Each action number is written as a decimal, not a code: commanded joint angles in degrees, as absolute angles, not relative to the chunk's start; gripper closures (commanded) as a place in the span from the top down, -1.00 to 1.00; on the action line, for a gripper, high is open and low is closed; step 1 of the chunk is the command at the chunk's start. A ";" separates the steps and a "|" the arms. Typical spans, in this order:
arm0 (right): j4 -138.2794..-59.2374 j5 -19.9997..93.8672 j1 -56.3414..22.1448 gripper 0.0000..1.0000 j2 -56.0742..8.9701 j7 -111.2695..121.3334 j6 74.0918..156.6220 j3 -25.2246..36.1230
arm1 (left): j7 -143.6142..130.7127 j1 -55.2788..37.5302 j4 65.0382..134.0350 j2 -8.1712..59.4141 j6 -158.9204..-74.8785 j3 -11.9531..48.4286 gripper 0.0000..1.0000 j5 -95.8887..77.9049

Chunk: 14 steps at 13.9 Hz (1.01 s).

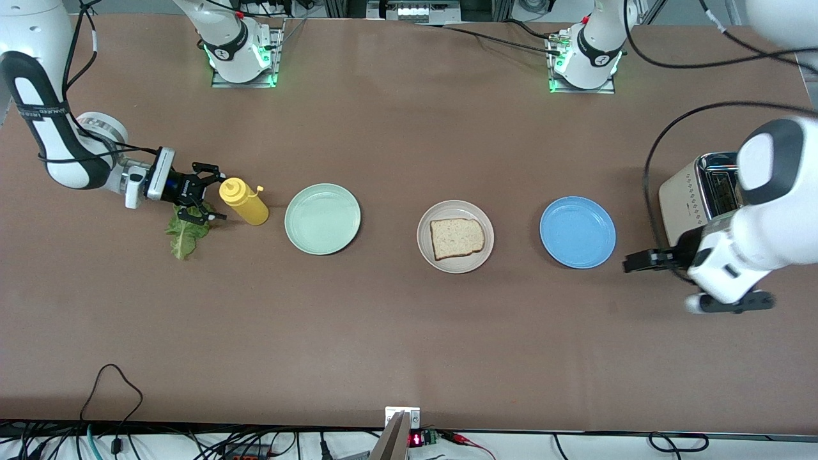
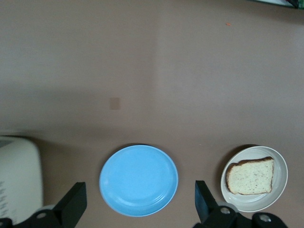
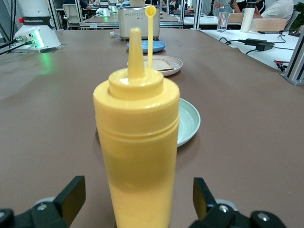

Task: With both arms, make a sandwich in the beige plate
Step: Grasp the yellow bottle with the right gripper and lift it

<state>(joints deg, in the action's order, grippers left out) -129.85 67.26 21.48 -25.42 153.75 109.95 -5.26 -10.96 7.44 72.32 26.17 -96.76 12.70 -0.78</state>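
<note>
The yellow squeeze bottle is for adding sauce to the sandwich. My right gripper needs to grab the yellow squeeze bottle by its body next.
The beige plate sits mid-table and holds one bread slice; both also show in the left wrist view, the plate and the slice. A green lettuce leaf lies on the table at the right arm's end. My right gripper is open, low over the top of the leaf, with a yellow squeeze bottle standing just ahead between its fingers. My left gripper is open and empty in the air beside the toaster, looking down on the blue plate.
A mint-green plate sits between the yellow bottle and the beige plate. The blue plate lies toward the left arm's end. A cream toaster stands at that end, partly hidden by the left arm.
</note>
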 commanded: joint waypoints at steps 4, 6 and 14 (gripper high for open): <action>-127.44 71.72 21.97 1.00 -32.69 158.11 106.00 -5.80 | -2.82 1.58 84.97 9.60 -94.40 0.88 1.00 0.53; -126.57 71.81 21.97 1.00 -33.48 158.20 105.21 -5.80 | -2.38 2.19 85.52 8.62 -91.24 1.05 1.00 0.62; -121.65 71.02 19.87 -0.97 -30.59 146.54 106.69 -6.06 | -3.69 2.81 92.81 2.99 -92.99 1.49 1.00 0.44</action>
